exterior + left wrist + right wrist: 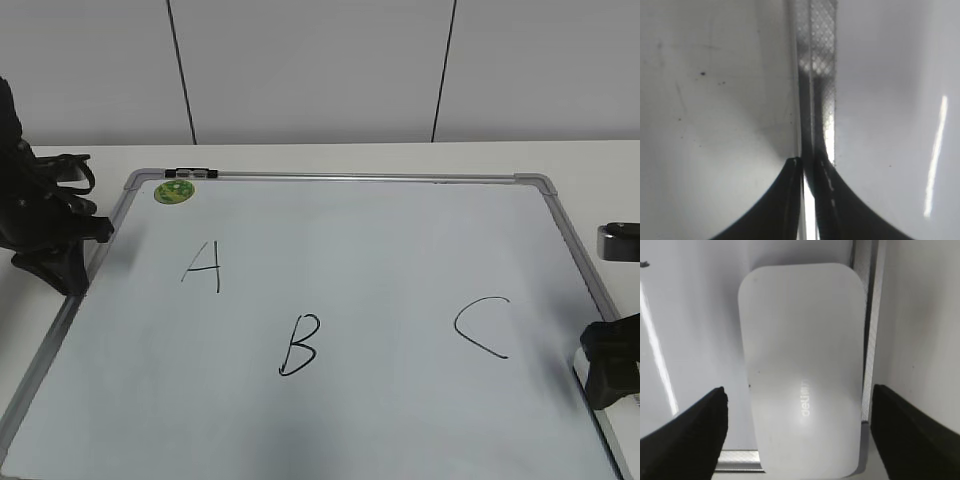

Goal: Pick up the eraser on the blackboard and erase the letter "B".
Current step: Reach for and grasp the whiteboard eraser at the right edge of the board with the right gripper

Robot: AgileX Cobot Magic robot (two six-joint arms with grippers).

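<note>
The right gripper grabs the white eraser [804,360] by its long side edges next, then wipes away the letter "B".
The whiteboard [330,230] lies flat, with a black "A" [203,267], the letter "B" [298,346] near the middle front and a "C" [483,327]. The eraser [802,375] lies at the board's right edge, against the frame. My right gripper [798,389] is open, one finger on each side of the eraser and apart from it. In the exterior view that gripper [605,375] covers most of the eraser. My left gripper [802,161] is shut and empty over the board's left frame [820,75]; it also shows in the exterior view [55,262].
A round green sticker [173,191] and a small black clip [190,174] sit at the board's far left corner. The grey and black object [620,240] right of the board is part of my right arm. A white panelled wall stands behind.
</note>
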